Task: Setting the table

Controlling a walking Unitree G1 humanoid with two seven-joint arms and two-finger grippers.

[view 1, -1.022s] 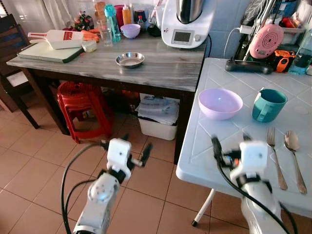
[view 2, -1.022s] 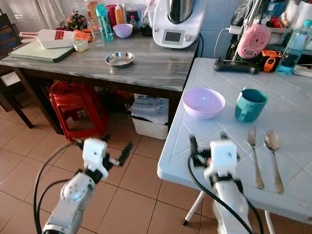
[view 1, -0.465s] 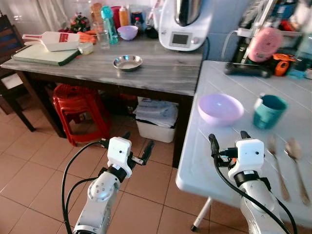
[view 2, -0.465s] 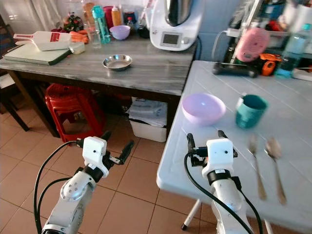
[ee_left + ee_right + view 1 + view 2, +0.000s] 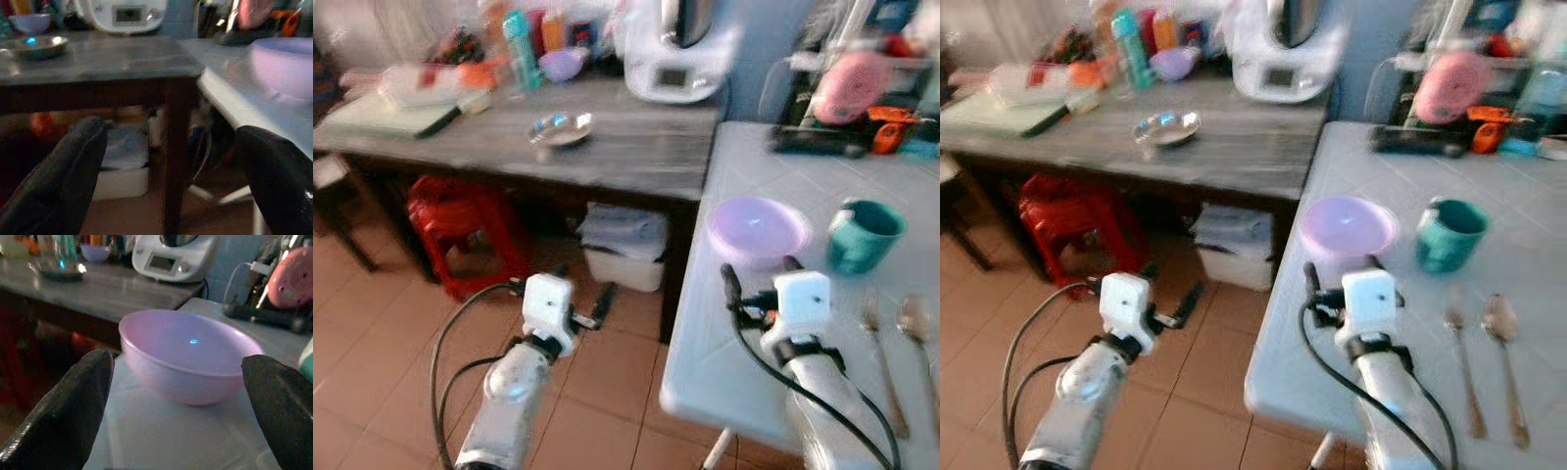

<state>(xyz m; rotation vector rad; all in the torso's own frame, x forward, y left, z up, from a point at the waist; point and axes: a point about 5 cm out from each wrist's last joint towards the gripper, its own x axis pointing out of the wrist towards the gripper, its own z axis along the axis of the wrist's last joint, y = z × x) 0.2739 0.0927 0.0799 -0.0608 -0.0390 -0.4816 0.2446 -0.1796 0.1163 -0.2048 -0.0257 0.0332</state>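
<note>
The lilac bowl (image 5: 759, 227) will be gripped next by its rim (image 5: 759, 257) with my right gripper, to set the table.
A lilac bowl (image 5: 759, 227) stands on the white table (image 5: 724, 362) near its left edge, with a teal mug (image 5: 864, 236) to its right. A fork (image 5: 881, 362) and a spoon (image 5: 918, 333) lie nearer me on the right. My right gripper (image 5: 759, 274) hovers open just before the bowl (image 5: 188, 355), which sits between and beyond its fingers (image 5: 63, 406). My left gripper (image 5: 579, 289) is open over the floor, left of the white table. A small steel dish (image 5: 561, 128) rests on the grey table (image 5: 636, 147).
A white kitchen machine (image 5: 680, 49), bottles and a cutting board crowd the back of the grey table. Red stools (image 5: 460, 220) and a white box (image 5: 626, 250) sit under it. A pink appliance (image 5: 852, 83) and tools lie at the back of the white table.
The whole picture has shifted and blurred, so the camera moved. My right gripper stands slightly nearer the lilac bowl. Both grippers remain open and empty.
</note>
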